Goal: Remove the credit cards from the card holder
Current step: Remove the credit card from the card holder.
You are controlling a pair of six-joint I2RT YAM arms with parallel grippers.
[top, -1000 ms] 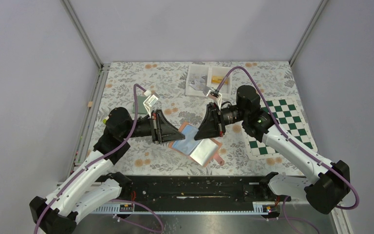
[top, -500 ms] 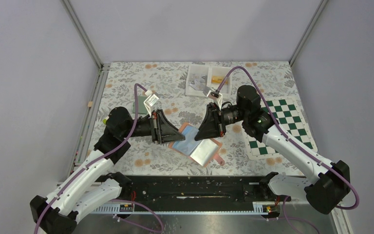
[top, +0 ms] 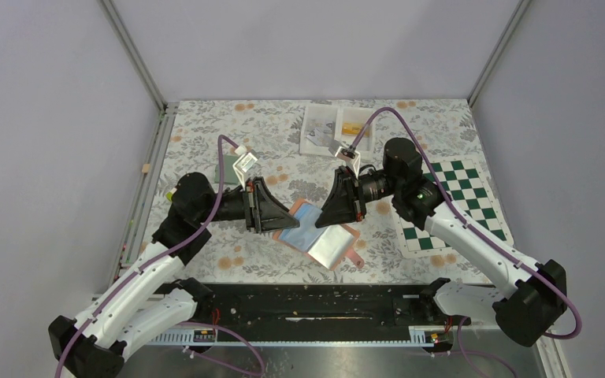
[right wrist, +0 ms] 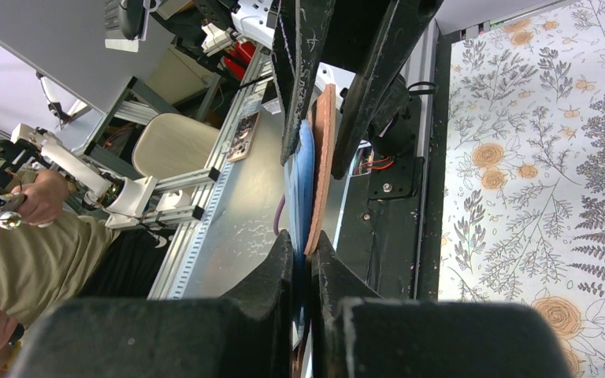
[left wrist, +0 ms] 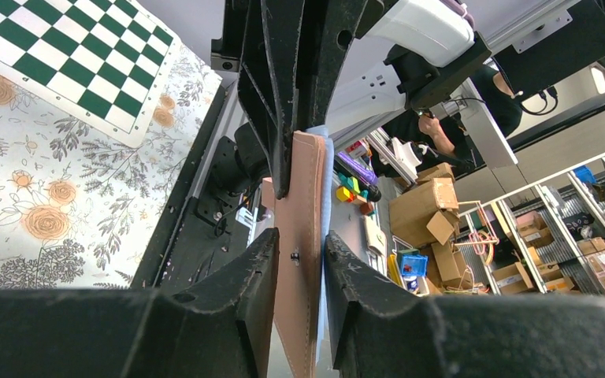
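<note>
The card holder's edge (top: 292, 225) (left wrist: 306, 255) lies between my left gripper's fingers, so it is time for them to close on it.
The card holder (top: 315, 234) hangs open between the two arms above the table, tan cover down, its light-blue panels and a shiny clear pocket facing up. My right gripper (top: 327, 218) is shut on its right edge; the right wrist view shows both fingers pressed on the tan and blue layers (right wrist: 321, 157). My left gripper (top: 283, 215) stands at the opposite edge, its jaws slightly open on either side of the cover (left wrist: 299, 236), with a thin gap showing at the left finger (left wrist: 252, 268). A grey-green flat object (top: 227, 168) lies on the table behind the left arm.
A white two-compartment tray (top: 321, 134) holding small items stands at the back centre. A green-and-white chessboard mat (top: 461, 209) lies at the right under the right arm. The floral tablecloth (top: 205, 126) is bounded by a metal frame rail on the left.
The left gripper's jaws have eased apart at the holder's edge. Both arms and the holder stay in nearly the same place.
</note>
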